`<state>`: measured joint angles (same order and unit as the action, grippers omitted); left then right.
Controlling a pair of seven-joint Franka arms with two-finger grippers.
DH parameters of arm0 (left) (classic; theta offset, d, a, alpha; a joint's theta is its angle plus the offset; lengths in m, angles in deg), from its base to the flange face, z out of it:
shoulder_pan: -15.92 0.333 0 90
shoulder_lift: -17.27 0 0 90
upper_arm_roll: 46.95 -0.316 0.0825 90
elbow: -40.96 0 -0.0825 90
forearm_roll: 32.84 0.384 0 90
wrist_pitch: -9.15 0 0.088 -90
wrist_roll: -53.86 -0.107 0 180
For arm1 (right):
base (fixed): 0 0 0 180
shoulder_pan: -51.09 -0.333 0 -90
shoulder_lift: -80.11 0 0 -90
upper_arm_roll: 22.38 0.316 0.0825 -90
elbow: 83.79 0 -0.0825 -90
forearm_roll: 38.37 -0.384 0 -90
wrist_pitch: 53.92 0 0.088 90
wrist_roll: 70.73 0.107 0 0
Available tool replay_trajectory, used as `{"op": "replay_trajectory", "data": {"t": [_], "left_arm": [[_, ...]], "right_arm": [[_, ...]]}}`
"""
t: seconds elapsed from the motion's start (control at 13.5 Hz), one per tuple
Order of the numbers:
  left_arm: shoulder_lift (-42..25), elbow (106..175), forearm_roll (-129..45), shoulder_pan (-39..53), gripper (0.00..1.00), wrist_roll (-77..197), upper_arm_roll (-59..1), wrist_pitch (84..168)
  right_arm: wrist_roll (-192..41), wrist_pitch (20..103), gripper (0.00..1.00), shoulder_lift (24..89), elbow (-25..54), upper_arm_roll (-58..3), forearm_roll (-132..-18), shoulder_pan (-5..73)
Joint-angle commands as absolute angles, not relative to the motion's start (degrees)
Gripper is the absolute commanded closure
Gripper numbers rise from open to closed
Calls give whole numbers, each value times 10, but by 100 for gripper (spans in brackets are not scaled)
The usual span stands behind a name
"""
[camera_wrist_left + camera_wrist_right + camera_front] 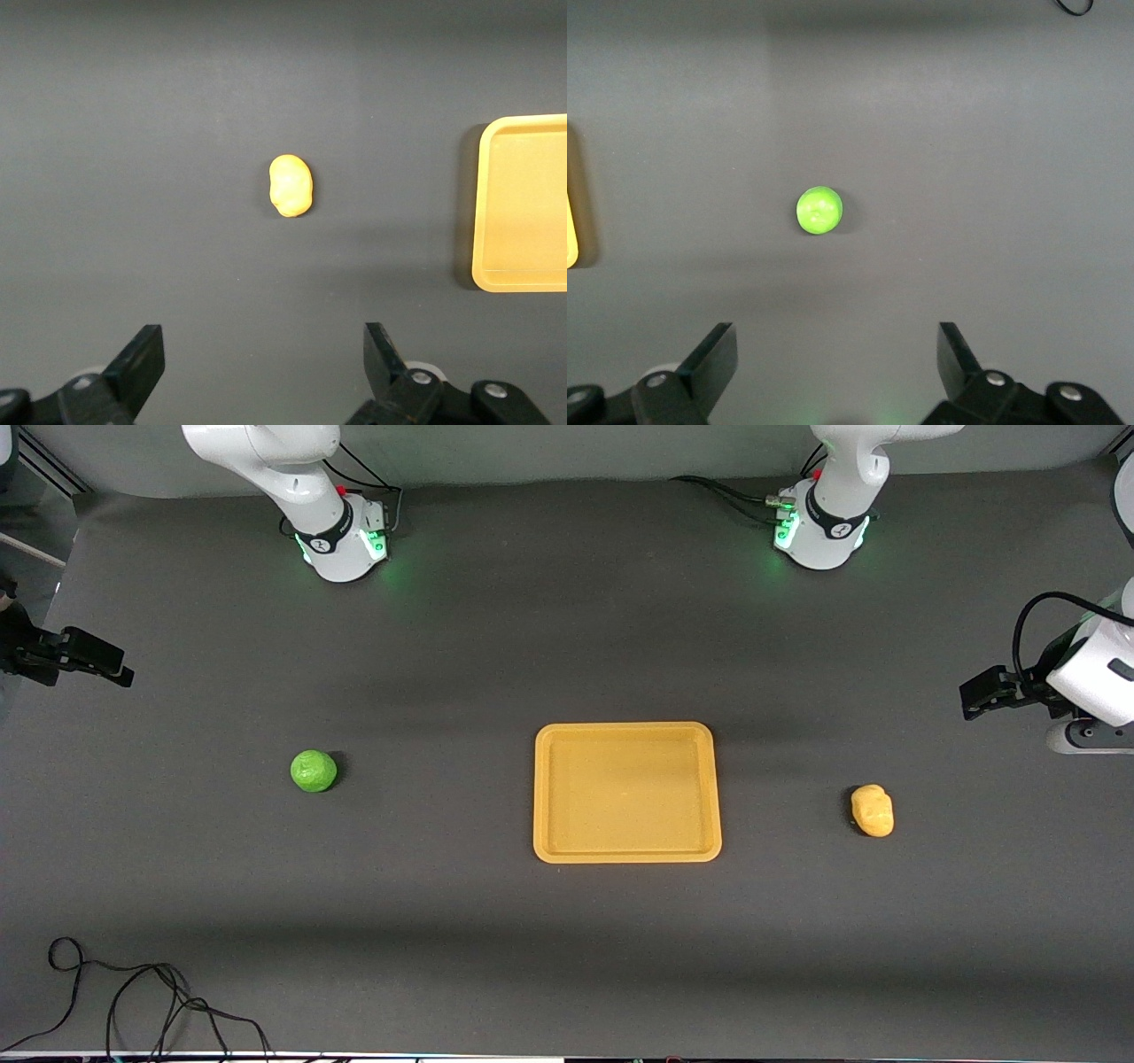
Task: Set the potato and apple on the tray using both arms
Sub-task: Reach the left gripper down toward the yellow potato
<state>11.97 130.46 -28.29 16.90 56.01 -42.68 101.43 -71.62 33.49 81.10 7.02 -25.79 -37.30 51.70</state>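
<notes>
My left gripper takes hold of the yellow-orange potato [873,810] by its long sides next. Then it places the potato on the orange-yellow tray [627,854].
The orange-yellow tray [627,854] lies flat in the middle of the table with nothing on it. The yellow-orange potato [873,810] lies on the table toward the left arm's end. The green apple [314,771] lies toward the right arm's end. Both grippers show in the front view, and the arm bases too. In the left wrist view my left gripper [263,341] is open, high over the table, with the potato [291,185] below and the tray's edge [523,279] beside it. In the right wrist view my right gripper [837,339] is open, high over the table near the apple [819,210].
A loose black cable [133,992] lies at the near corner at the right arm's end. My black right gripper juts in at that end's edge. My white and black left gripper juts in at the left arm's end.
</notes>
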Motion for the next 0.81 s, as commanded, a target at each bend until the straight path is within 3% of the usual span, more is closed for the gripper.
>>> {"op": "replay_trajectory", "data": {"t": [0.0,0.52,0.74], "left_arm": [[117,1307,-290,174,0,557,-425,1017],[106,1324,-294,176,0,565,-426,1039],[64,1356,-291,176,0,567,-426,1103]], "right_arm": [[-717,326,0,815,66,-256,-387,521],[-721,326,0,812,66,-256,-387,520],[-720,326,0,811,66,-256,-387,521]]}}
